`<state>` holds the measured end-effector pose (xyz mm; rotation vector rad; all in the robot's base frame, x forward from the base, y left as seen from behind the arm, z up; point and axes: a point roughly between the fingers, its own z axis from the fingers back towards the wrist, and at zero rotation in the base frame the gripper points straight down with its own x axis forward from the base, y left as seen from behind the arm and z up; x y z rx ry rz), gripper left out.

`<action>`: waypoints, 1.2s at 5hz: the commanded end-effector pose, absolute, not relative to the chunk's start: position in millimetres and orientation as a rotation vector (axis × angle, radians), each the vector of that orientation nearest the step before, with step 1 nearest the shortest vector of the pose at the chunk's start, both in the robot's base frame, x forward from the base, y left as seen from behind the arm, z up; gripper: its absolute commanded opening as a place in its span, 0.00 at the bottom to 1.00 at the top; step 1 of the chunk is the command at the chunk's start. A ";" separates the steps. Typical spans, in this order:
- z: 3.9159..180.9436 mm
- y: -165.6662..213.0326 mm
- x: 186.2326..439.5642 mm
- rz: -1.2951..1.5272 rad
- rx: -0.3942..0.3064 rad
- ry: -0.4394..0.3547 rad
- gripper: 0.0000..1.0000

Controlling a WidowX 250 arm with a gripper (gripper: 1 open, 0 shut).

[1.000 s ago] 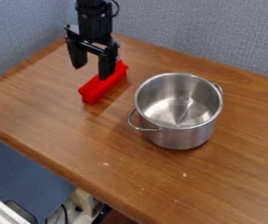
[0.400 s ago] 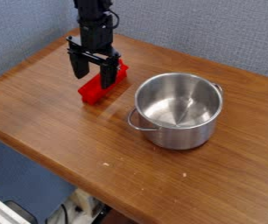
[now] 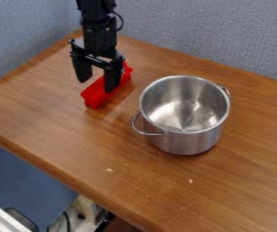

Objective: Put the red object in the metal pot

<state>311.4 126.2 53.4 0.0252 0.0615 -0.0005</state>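
Observation:
I need to grab the red bar by its long sides with my gripper next, so that I can put the bar in the metal pot point(image 3: 185, 113).
The red object point(image 3: 101, 91) is a matte bar lying flat on the wooden table point(image 3: 56, 127), left of the pot. My black gripper point(image 3: 95, 78) points straight down over its far half, open, with one finger point(image 3: 81, 70) on the left side of the bar and the other on the right. Part of the bar is hidden behind the fingers, and I cannot tell whether they touch it. The metal pot point(image 3: 185, 113) stands upright to the right, shiny and lidless, with nothing inside; one loop handle point(image 3: 141, 124) faces the front left.
A blue-grey wall runs behind the table. The table's front edge falls away at the lower left, with floor clutter point(image 3: 81, 217) below.
The gripper has come down a little, so its open fingers now straddle the red bar. Nothing differs between the middle frame and now.

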 end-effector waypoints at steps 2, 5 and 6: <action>64.8 135.3 316.7 0.028 0.041 0.027 1.00; 68.1 135.0 317.6 0.045 0.044 0.025 1.00; 67.6 135.2 318.1 0.050 0.045 0.028 1.00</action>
